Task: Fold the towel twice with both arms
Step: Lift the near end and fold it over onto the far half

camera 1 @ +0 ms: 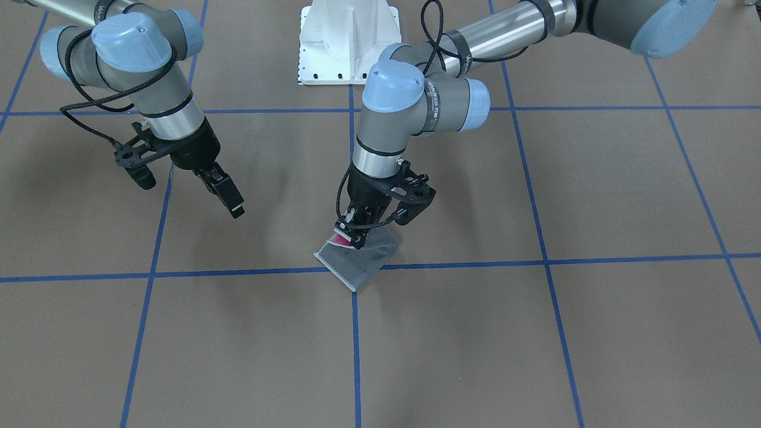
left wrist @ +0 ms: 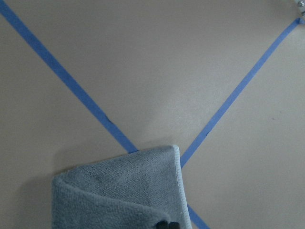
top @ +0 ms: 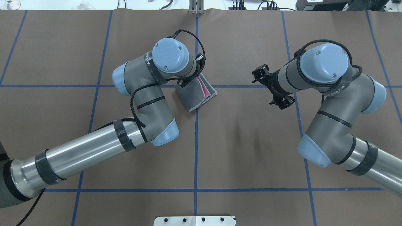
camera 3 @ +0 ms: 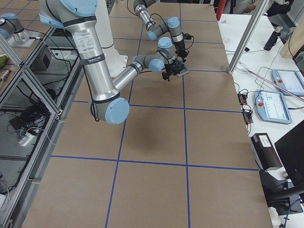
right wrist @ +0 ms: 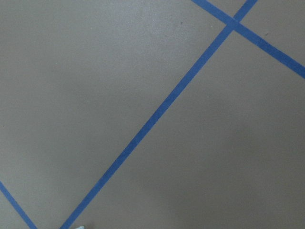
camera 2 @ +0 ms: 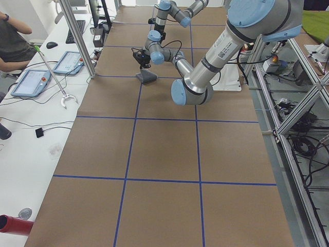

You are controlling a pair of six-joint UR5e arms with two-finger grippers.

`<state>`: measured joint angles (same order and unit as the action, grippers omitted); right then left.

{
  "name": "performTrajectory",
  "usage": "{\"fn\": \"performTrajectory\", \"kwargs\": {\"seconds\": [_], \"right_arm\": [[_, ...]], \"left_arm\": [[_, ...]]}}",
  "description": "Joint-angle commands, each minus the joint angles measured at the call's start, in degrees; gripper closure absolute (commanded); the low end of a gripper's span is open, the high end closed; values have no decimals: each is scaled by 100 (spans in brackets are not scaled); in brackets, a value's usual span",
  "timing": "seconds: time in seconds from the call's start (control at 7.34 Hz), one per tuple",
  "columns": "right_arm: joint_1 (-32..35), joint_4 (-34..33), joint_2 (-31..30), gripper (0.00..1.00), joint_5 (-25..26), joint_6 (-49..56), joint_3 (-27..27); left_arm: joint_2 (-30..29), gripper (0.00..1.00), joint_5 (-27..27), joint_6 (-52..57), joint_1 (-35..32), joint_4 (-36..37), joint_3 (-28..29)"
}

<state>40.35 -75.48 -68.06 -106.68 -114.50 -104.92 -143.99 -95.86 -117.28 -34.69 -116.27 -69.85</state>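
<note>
My left gripper should hold the towel until its flap, still short of the far edge of the lower grey layer, covers that layer. It's too early to let go: I should first move the gripper about 3 cm toward that far edge and about 1 cm up.
The towel lies folded small near the table's middle, on a crossing of blue tape lines. Its grey face is up, with a strip of pink showing at one edge. My left gripper is a little above the table, shut on the towel's lifted edge, with the pink face showing at the fingertips. The left wrist view shows the grey fold with its pale border. My right gripper hangs above bare table well to the side of the towel. It holds nothing and looks open.
The white pedestal base stands at the robot side of the table. Blue tape lines divide the brown table cover. Operators' desks with tablets show along the table's long side.
</note>
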Motion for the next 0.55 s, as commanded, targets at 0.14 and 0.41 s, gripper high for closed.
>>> {"fn": "performTrajectory", "kwargs": {"seconds": [0.14, 0.41], "right_arm": [[8, 7, 4, 0, -2, 50, 51], [-1, 7, -5, 0, 7, 50, 51]], "left_arm": [[-261, 100, -12, 13, -91, -405, 455], [-437, 100, -12, 13, -108, -475, 717]]}}
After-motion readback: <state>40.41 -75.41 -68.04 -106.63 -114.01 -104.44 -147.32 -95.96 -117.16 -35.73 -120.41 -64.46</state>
